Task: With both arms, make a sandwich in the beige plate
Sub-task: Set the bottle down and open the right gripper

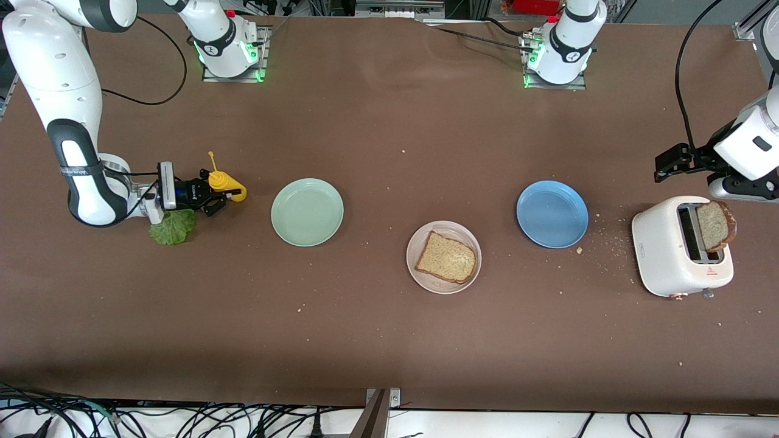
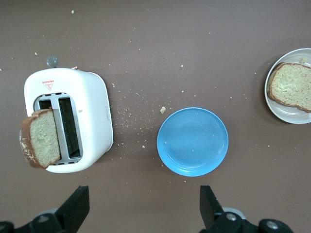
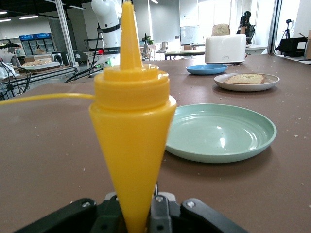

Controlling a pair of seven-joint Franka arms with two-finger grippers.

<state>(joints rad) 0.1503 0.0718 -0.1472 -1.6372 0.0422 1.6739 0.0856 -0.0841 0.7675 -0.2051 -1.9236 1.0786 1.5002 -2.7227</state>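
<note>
The robot's right gripper needs to open, as the yellow squeeze bottle's base [image 1: 238, 196] rests low on the tabletop beside the lettuce and the bottle would stay there.
The beige plate [image 1: 443, 286] lies mid-table with one wholegrain bread slice [image 1: 446, 257] on it. A second slice [image 1: 715, 225] sticks up out of the white toaster [image 1: 669, 255] at the left arm's end; the left wrist view shows this slice [image 2: 40, 138] too. A green lettuce leaf [image 1: 173, 227] lies on the table under the right arm's wrist. My right gripper [image 1: 214, 198] is low by the leaf, shut on a yellow squeeze bottle [image 1: 226, 184] [image 3: 132, 126]. My left gripper [image 1: 669, 164] [image 2: 144, 208] hangs open and empty over bare table beside the toaster.
A mint-green plate [image 1: 307, 212] sits between the bottle and the beige plate. A blue plate [image 1: 552, 213] [image 2: 192, 141] lies between the beige plate and the toaster. Crumbs are scattered around the toaster and blue plate.
</note>
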